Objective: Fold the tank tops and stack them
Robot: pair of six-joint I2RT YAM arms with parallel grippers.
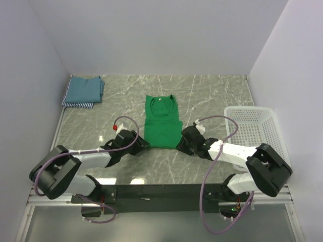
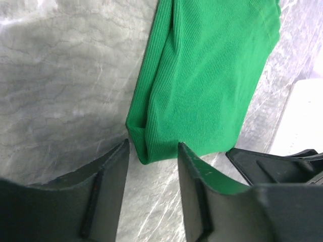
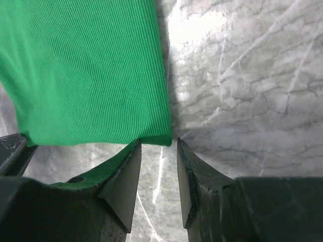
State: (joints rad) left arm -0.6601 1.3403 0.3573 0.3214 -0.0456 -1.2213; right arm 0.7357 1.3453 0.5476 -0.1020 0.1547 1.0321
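The green tank top should next be held by its near hem corner (image 1: 178,146) (image 3: 164,139) in my right gripper, so that I can fold the hem toward the neckline.
A bright green tank top (image 1: 162,121) lies flat in the middle of the table, sides folded in, neckline at the far end. My left gripper (image 1: 143,143) stands open at its near left corner (image 2: 143,151), with the hem between the fingertips. At the near right corner (image 3: 156,137) my right gripper (image 1: 179,144) is open too, its fingertips right at the hem without closing on it. A folded teal-blue top (image 1: 85,89) rests on a navy-and-white striped one (image 1: 78,104) at the far left.
A white mesh basket (image 1: 257,132) stands at the right edge of the table beside my right arm. White walls close in the grey marble table (image 1: 217,96) on three sides.
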